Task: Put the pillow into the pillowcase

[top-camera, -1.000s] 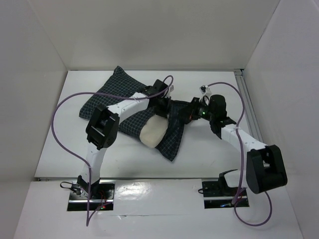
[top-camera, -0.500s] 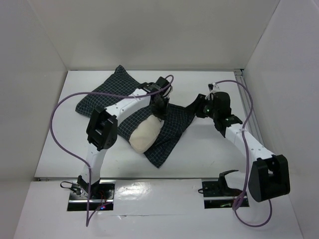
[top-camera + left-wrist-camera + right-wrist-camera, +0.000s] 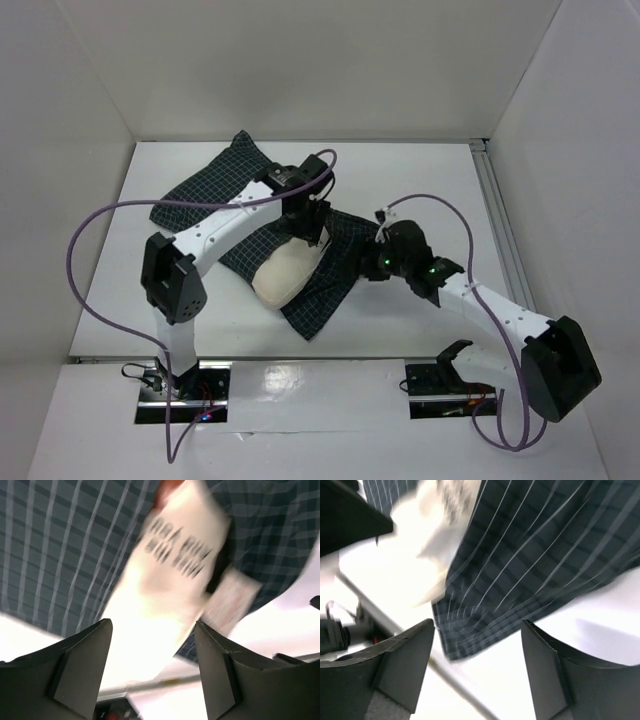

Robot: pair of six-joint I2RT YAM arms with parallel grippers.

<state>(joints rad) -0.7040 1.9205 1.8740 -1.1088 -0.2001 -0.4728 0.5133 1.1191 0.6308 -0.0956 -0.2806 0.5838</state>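
The cream pillow can be held by its exposed end (image 3: 273,285) (image 3: 137,649), and my left gripper will grab it there. The pillowcase edges then stay free for my right gripper to pull over the pillow.
The navy checked pillowcase (image 3: 335,250) lies crumpled mid-table, with the cream pillow (image 3: 285,275) sticking out of its near-left opening. My left gripper (image 3: 305,222) hovers over the case just behind the pillow. In the left wrist view it (image 3: 152,630) stands open above the pillow (image 3: 170,575), whose black lettering and side tag (image 3: 231,599) show, with the pillowcase (image 3: 60,555) around it. My right gripper (image 3: 372,263) sits at the case's right edge. In its own view it (image 3: 477,627) is open over the pillowcase corner (image 3: 535,555), holding nothing, with the pillow (image 3: 437,515) at the upper left.
White walls enclose the table (image 3: 420,180) on three sides. A metal rail (image 3: 495,210) runs along the right edge. Purple cables (image 3: 100,215) loop off both arms. The near table edge (image 3: 320,357) lies just past the case's lower corner.
Both grippers have opened and let go of the cloth. The right arm swung nearer and leftward. Pillow and case slid slightly toward the near left.
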